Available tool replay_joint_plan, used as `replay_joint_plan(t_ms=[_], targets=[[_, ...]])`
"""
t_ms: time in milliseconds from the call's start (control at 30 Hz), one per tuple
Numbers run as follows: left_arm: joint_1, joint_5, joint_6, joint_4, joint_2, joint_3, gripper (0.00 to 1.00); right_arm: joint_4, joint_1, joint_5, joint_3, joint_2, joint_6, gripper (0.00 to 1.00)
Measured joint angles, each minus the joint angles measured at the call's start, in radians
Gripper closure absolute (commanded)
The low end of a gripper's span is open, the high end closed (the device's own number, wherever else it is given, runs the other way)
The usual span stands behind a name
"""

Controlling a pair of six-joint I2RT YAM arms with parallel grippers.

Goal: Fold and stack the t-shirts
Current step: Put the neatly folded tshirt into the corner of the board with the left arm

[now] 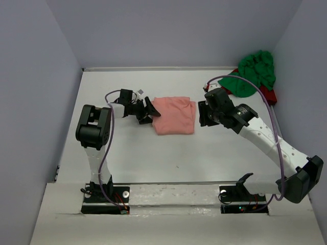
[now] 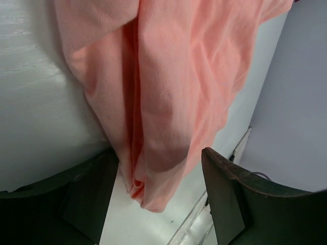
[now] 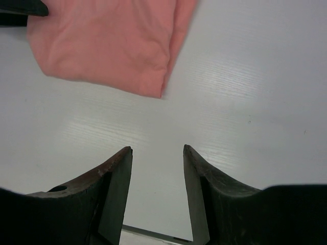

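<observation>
I should grab the folded salmon pink t-shirt next with my left gripper, by its bunched side edge, layers together. Then I can drag the t-shirt folded for stacking.
The salmon pink t-shirt (image 1: 173,115) lies folded into a rough rectangle in the middle of the table. My left gripper (image 1: 148,112) is at its left edge. In the left wrist view the jaws stand wide apart, and a bunched corner of the pink t-shirt (image 2: 153,189) lies loose in the gap between the left gripper's (image 2: 161,173) fingers, pinched by neither. My right gripper (image 1: 203,113) sits just off the shirt's right edge, open. Nothing lies between the right gripper's (image 3: 157,150) fingers, and the pink t-shirt (image 3: 107,46) is a short way ahead. The bright green t-shirt (image 1: 253,74) is crumpled at the back right corner.
A dark red thing (image 1: 271,96) shows under the green heap by the right wall. Grey walls close in the table on the left, back and right. Bare white tabletop (image 1: 168,153) stretches between the pink shirt and the arm bases.
</observation>
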Motion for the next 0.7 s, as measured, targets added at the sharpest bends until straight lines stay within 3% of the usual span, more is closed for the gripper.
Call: replay_joint_plan(t_ms=[500,700], targets=[[-0.011,0.019,-0.039,0.011,0.086,0.098,0.21,0.0,0.0,0.004,0.0,-0.027,-0.006,0.49],[-0.047,0.029,-0.062,0.051,0.12,0.128,0.27,0.0,0.0,0.004,0.0,-0.017,-0.006,0.49]])
